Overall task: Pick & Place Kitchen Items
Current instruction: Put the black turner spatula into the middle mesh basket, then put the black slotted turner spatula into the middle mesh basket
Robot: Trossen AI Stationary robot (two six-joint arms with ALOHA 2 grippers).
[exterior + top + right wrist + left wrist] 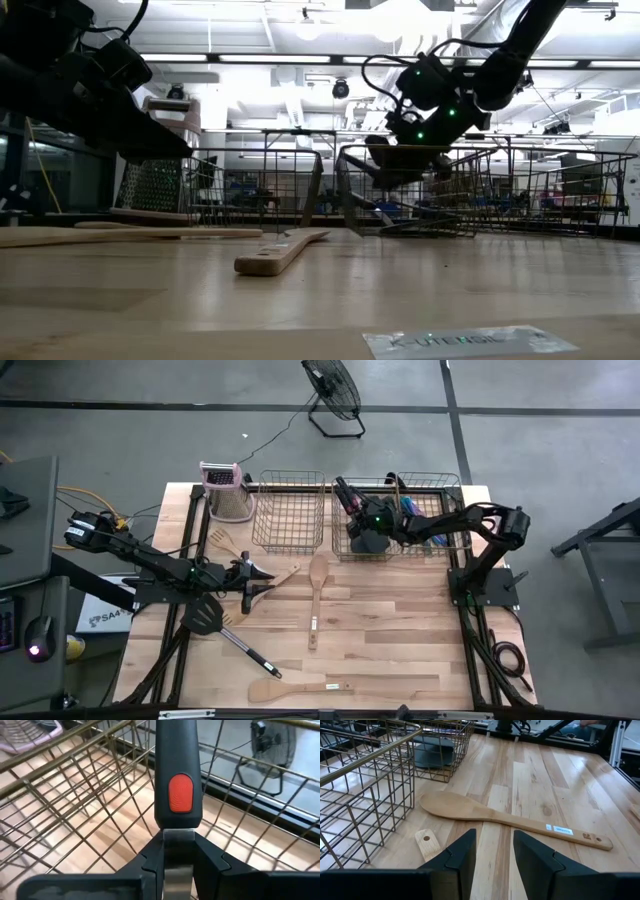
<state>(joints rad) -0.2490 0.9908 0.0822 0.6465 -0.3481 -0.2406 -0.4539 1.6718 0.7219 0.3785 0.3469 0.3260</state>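
I should let go of the black spatula with the black-red handle with my right gripper now, because the blade (372, 543) of the spatula is in the wire basket (343, 540) and the spatula's handle reaches the basket's far rim.
My right gripper (368, 525) hangs over the middle wire basket (445, 510), shut on a black spatula (352, 500) with a black-red handle. Several other handles (405, 506) lie in the basket to its right. On the table lie a wooden spoon (318, 585), a second black spatula (215, 620), a wooden spatula (295, 688) near the front edge and smaller wooden utensils (222, 542). My left gripper (260, 578) stands open low over the table at the left. The spoon (495, 815) lies just beyond its fingertips, and nothing is between them. My right gripper pinches the spatula's metal neck (178, 838) between its two fingers, just below the black handle with the red spot (181, 794). The fingers come slanting down from the table's right. The handle (345, 490) sticks out beyond the fingers toward the far left, and the blade (398, 160) hangs inside the basket, above its floor.
An empty wire basket (288, 510) stands left of the filled one, and a box grater (225, 490) with a pink top stands at the far left. A printed label (465, 342) lies near the front edge. A fan (333, 395) stands on the floor beyond the table.
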